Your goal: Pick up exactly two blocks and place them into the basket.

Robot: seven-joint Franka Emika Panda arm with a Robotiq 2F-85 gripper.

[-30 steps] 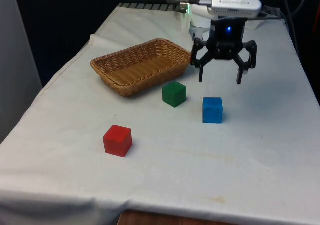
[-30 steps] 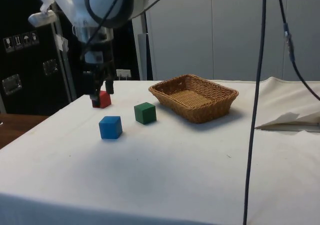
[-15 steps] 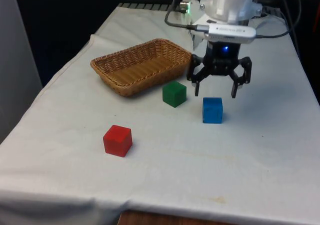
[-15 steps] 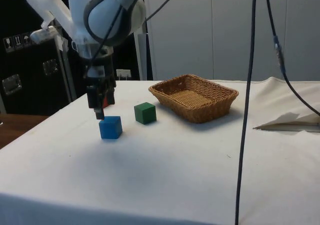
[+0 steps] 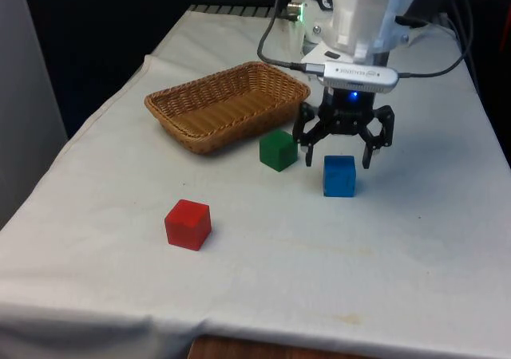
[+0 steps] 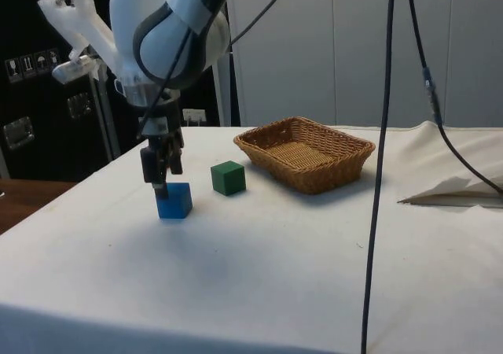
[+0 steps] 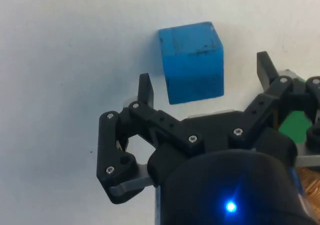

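The robot's gripper should put the blue block into the basket first, so it should grab the block by its opposite sides next.
A blue block lies on the white cloth, with a green block just beside it towards the wicker basket. A red block sits apart, nearer the table's front edge. My gripper hangs open low over the blue block, fingertips level with its top and spread wider than it. In the wrist view the blue block lies just ahead of the open gripper, between the lines of the two fingers, and a sliver of the green block shows beside one finger.
The basket holds nothing. A black cable hangs down in front of the side camera. A fold of cloth is rumpled at the side view's right. Bare cloth lies on the front view's right of the blue block.
My gripper has come nearly straight down, from higher above the blue block to just over it. It stayed open. No block has moved.
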